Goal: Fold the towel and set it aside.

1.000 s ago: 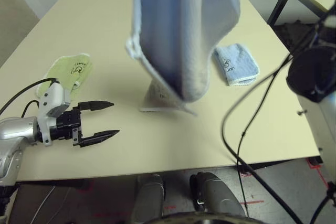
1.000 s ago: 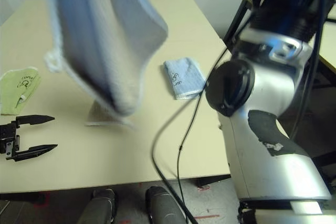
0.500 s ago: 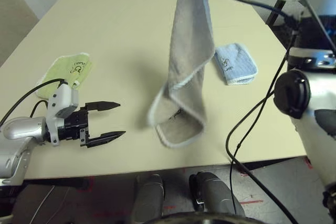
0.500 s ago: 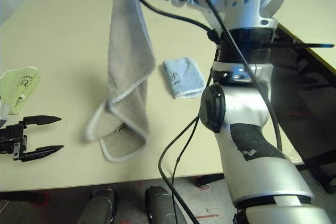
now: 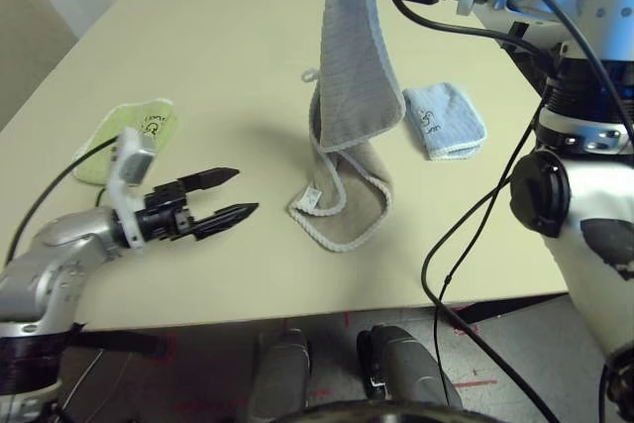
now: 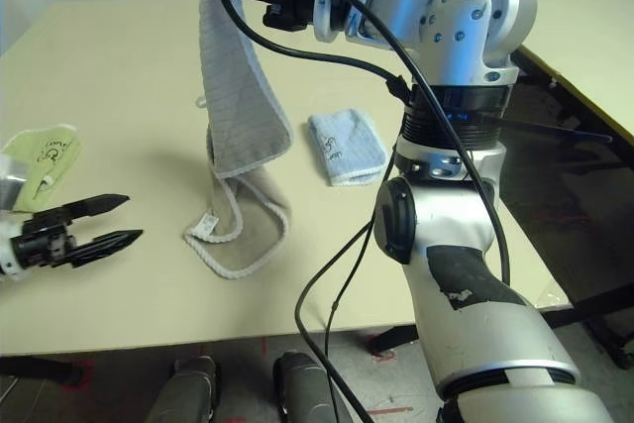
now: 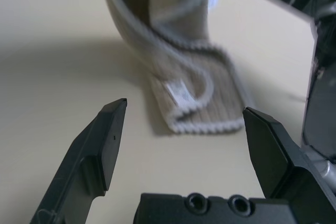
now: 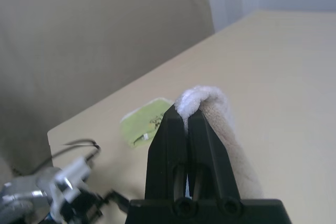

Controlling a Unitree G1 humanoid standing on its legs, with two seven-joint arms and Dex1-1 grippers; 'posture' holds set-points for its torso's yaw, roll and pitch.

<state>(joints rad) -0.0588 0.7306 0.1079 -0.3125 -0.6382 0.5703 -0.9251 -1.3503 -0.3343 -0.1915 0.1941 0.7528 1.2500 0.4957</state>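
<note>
My left gripper is to pinch the towel by its bottom corner (image 5: pixel 296 207) (image 7: pixel 176 123) next, since the towel's lower end curls on the tabletop.
The beige ribbed towel (image 5: pixel 352 76) hangs from my right gripper (image 8: pixel 186 113), which is shut on its top edge high over the middle of the table. The towel's lower end (image 5: pixel 342 210) lies curled on the tabletop, its white label (image 7: pixel 177 88) facing my left gripper. My left gripper (image 5: pixel 243 193) hovers low over the table to the left of that lower end, open, fingers pointing at it with nothing between them. A short gap separates its fingertips (image 6: pixel 117 203) from the cloth.
A folded light-green towel (image 5: pixel 134 136) lies at the left behind my left gripper. A folded light-blue towel (image 5: pixel 444 121) lies right of the hanging cloth. A black cable (image 5: pixel 456 245) loops down by my right arm. A second table (image 6: pixel 594 37) stands to the right.
The hanging towel has swung and settled, its lower end now curled on the table. My left gripper has moved right toward it, still open. The right gripper keeps its hold.
</note>
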